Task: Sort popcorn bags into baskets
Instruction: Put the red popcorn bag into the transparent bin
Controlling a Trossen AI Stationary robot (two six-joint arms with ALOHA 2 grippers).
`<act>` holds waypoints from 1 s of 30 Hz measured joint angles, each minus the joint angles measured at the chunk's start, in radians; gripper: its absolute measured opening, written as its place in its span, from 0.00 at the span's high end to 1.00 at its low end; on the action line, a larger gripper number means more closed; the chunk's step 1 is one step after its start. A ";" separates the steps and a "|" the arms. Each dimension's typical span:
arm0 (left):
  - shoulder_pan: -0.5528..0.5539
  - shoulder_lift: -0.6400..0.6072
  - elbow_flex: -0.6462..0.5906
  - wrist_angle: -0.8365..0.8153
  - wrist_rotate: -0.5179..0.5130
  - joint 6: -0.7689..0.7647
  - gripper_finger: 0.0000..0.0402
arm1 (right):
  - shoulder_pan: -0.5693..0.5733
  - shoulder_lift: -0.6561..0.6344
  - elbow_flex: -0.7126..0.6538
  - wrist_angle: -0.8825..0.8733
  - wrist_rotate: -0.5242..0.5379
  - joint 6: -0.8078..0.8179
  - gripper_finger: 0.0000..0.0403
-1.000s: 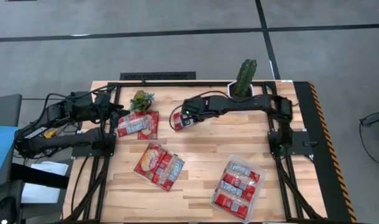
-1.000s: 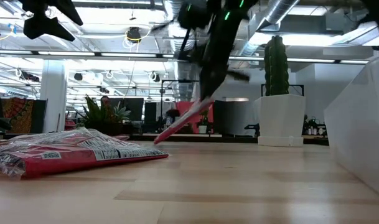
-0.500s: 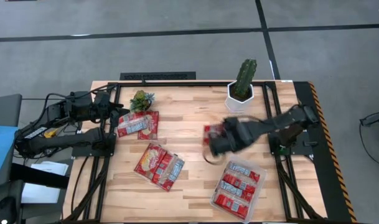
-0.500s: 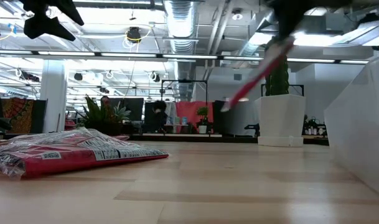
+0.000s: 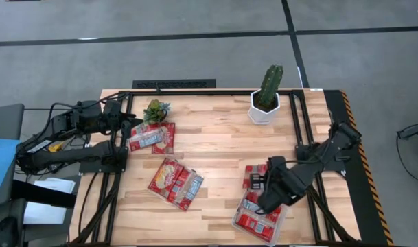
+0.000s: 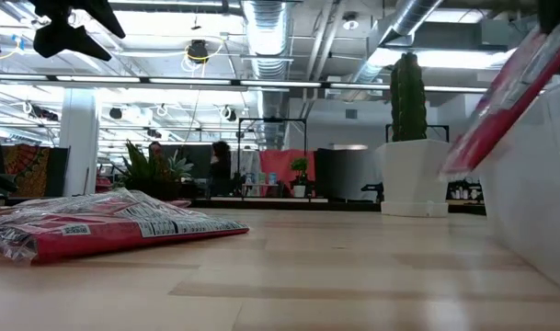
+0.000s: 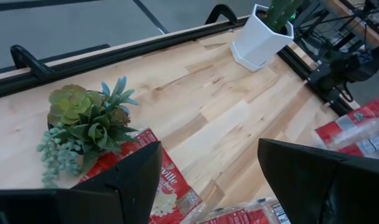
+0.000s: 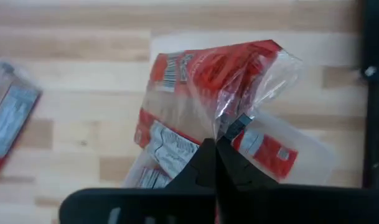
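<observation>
The red popcorn bag stays held in my right gripper for now, as its upper part point(image 5: 255, 171) overhangs the clear tray's far rim. I should move it about 6 cm across, further over the tray point(image 5: 240, 214), and lower it about 1 cm before letting go.
My right gripper point(image 5: 265, 186) is shut on a red popcorn bag point(image 5: 253, 175) in clear film, just above the far end of the clear tray point(image 5: 240, 214), where several red bags point(image 5: 258, 206) lie flat. The low view shows the held bag point(image 6: 509, 101) tilted in the air beside the tray wall point(image 6: 537, 193). Two more groups of bags lie flat on the table: one point(image 5: 152, 137) at the far left, one point(image 5: 174, 184) in the near middle. My left gripper point(image 7: 208, 186) waits open above the far-left bags point(image 7: 158, 186). My right gripper pinches a crumpled fold of the bag's clear film point(image 8: 234, 118) between its two shut fingers point(image 8: 205, 163), coming from above. The bag point(image 8: 208, 81) hangs below the fingers, tilted and lifted clear of the table.
A white hexagonal pot with a cactus point(image 5: 265, 101) stands at the far edge, right of the middle. A small succulent point(image 5: 156, 110) sits beside the far-left bags. A black frame point(image 5: 174, 84) runs along the far edge. Bare wood lies between the bag groups and the tray.
My right gripper has swung from the far middle of the table toward the near right, carrying the red bag through the air, and now holds it over the tray's far end. The left arm has kept still.
</observation>
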 joint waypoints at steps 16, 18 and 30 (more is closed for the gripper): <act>0.000 0.000 0.000 0.000 -0.052 -0.011 0.37 | 0.105 -0.001 -0.022 0.001 -0.200 0.006 0.97; 0.000 0.000 0.000 0.000 -0.058 -0.011 0.37 | 0.097 -0.001 -0.039 0.002 -0.223 0.006 0.95; 0.000 0.000 0.000 0.000 -0.059 -0.011 0.37 | 0.068 -0.001 -0.074 0.000 -0.306 -0.013 0.78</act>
